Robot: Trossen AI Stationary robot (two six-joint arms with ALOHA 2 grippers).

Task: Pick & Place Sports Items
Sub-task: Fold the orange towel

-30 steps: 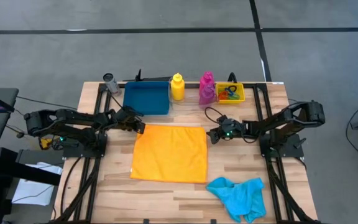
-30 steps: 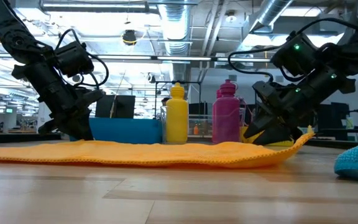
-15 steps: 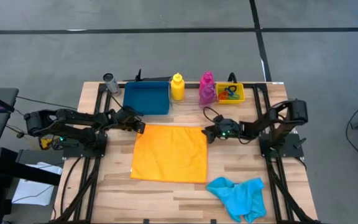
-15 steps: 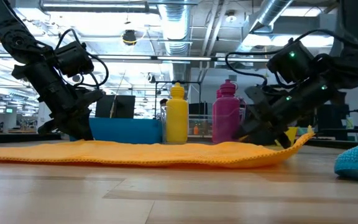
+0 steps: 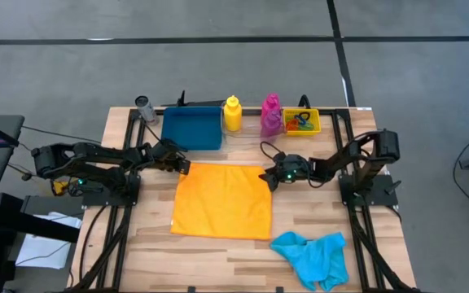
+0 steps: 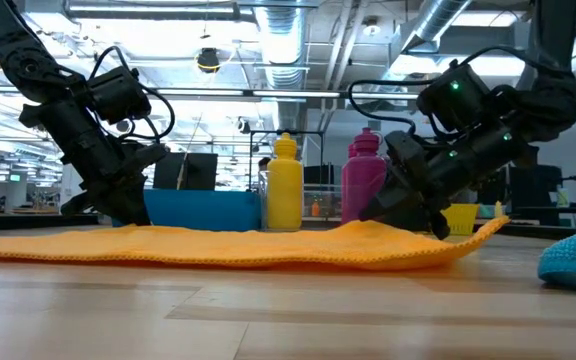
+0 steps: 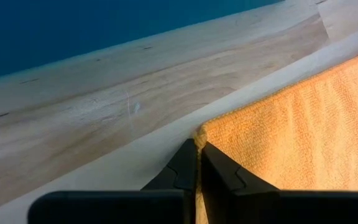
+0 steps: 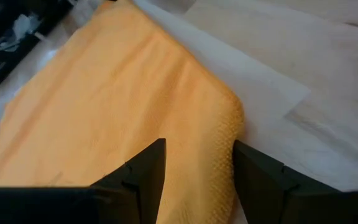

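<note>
The orange cloth has to be folded so it fits the blue tray (image 5: 192, 129). My right gripper should next grab the cloth by its corner (image 5: 268, 170) to fold it.
The orange cloth (image 5: 222, 199) lies spread flat on the middle of the table. My left gripper (image 5: 183, 166) is shut at its far left corner. My right gripper (image 5: 269, 176) is open low over its far right corner (image 8: 232, 118), one finger on each side of the cloth's edge. The cyan cloth (image 5: 310, 256) lies crumpled at the near right. The yellow bottle (image 5: 232, 114) and the magenta bottle (image 5: 271, 114) stand at the far edge. The purple bottle stands right in front of the magenta one. Coloured rings (image 5: 302, 121) lie in the yellow bin. My left gripper pinches the orange cloth's far left corner (image 7: 199, 132) between its two fingers. The fingers come slanting down from the table's left. The cloth stays flat on the table. My right gripper's open fingers (image 8: 143, 167) stand over the far right corner; whether they touch it I cannot tell.
The blue tray (image 5: 191, 128) stands at the far edge, left of the bottles, and the small yellow bin (image 5: 316, 129) to their right. A grey cylinder (image 5: 144, 107) stands at the far left corner. Bare wood shows near the front edge, left of the cyan cloth.
My right gripper has gone toward the table's left and now stands over the orange cloth's far right corner. In the low view the cloth's edge under it has humped up a little.
</note>
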